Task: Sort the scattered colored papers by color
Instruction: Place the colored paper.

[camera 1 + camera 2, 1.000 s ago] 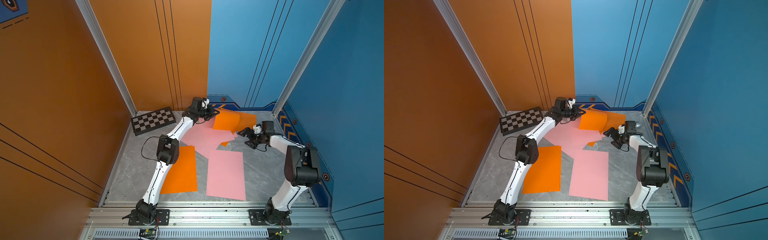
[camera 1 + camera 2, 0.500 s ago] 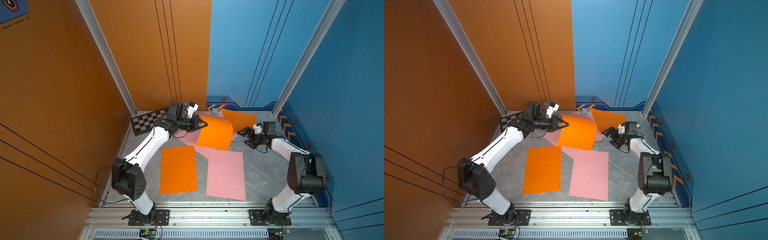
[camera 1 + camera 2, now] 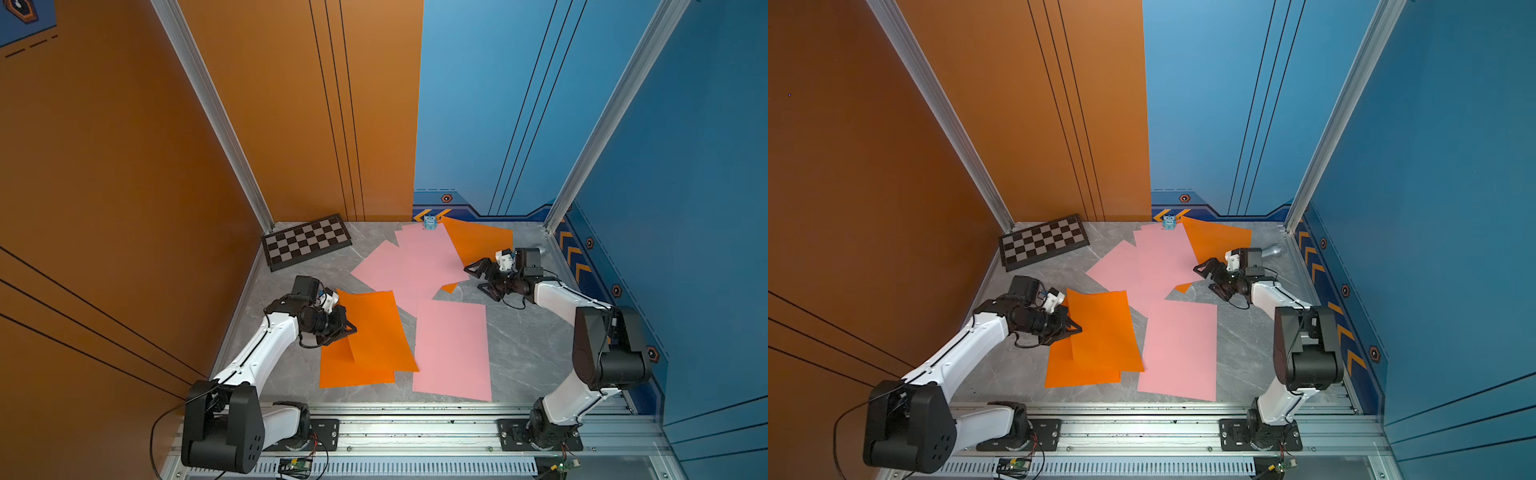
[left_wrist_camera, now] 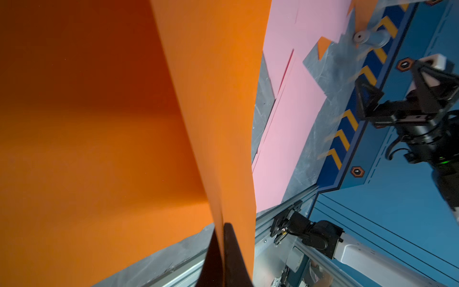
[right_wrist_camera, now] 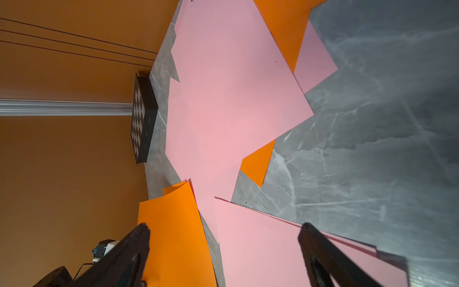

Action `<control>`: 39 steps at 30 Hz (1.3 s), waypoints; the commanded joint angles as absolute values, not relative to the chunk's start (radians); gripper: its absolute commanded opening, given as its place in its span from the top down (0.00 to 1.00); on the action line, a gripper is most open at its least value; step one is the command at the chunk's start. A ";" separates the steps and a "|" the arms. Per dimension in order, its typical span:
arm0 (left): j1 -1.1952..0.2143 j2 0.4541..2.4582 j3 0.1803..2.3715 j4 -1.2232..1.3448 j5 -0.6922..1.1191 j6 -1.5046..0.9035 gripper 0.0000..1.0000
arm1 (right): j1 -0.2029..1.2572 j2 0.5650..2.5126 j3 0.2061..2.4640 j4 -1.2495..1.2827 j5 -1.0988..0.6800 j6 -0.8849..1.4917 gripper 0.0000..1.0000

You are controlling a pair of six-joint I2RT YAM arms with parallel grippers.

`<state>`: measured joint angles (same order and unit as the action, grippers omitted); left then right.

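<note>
The raised sheet's lower corner (image 3: 412, 366) sticks out past the flat orange sheet, so the raised sheet needs to turn straight next. My left gripper should lower about 3 cm and move about 2 cm outward before it releases the sheet.
My left gripper (image 3: 351, 328) (image 4: 221, 231) is shut on the edge of an orange sheet (image 3: 374, 328) (image 3: 1100, 328). That sheet hangs partly over a second orange sheet (image 3: 353, 370) lying flat at the front left. A pink sheet (image 3: 451, 353) lies at the front centre. Several overlapping pink sheets (image 3: 411, 266) (image 5: 231, 99) spread across the back. Another orange sheet (image 3: 478, 243) lies at the back right, and an orange corner (image 3: 450, 286) pokes out from under the pink. My right gripper (image 3: 473, 277) (image 5: 224, 227) stands open and holds nothing, low beside that corner.
A black-and-grey chessboard (image 3: 307, 245) lies flat at the back left corner. A small blue toy robot (image 3: 430, 222) stands at the back wall. A grey cylinder (image 3: 536, 250) lies at the back right. Walls close three sides; an aluminium rail (image 3: 415, 419) runs along the front.
My left arm has swung from the back centre to the front left, carrying the orange sheet over the front orange sheet. The right arm has hardly moved.
</note>
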<state>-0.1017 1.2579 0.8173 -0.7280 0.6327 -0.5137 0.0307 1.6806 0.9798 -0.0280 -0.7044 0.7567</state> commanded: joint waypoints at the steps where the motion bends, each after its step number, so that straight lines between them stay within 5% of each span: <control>1: -0.110 1.307 0.930 -0.924 0.505 -0.379 1.00 | 0.049 1.694 1.004 -0.001 -0.719 0.768 0.04; 4: -0.109 1.345 1.011 -1.037 0.319 -0.331 1.00 | 0.052 1.685 0.988 0.001 -0.719 0.758 0.04; 20: -0.086 1.507 1.055 -0.995 0.145 -0.347 1.00 | 0.044 1.701 0.954 0.048 -0.756 0.759 0.04; 23: -0.078 1.507 1.046 -0.980 0.197 -0.354 0.88 | 0.044 1.708 0.953 0.045 -0.751 0.754 0.04; 28: -0.076 1.483 1.046 -0.981 0.210 -0.362 0.42 | 0.045 1.723 0.957 0.031 -0.742 0.746 0.04; 29: -0.076 1.475 1.046 -0.982 0.196 -0.365 0.02 | 0.045 1.726 0.960 0.030 -0.738 0.746 0.04; 39: -0.071 1.369 1.115 -0.973 -0.067 -0.440 0.02 | 0.060 1.749 1.067 -0.158 -0.605 0.635 0.04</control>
<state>-0.0628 1.3899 1.0702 -0.9688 0.0441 -0.4095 0.0513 1.7344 1.0096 -0.0689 -0.6724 0.7017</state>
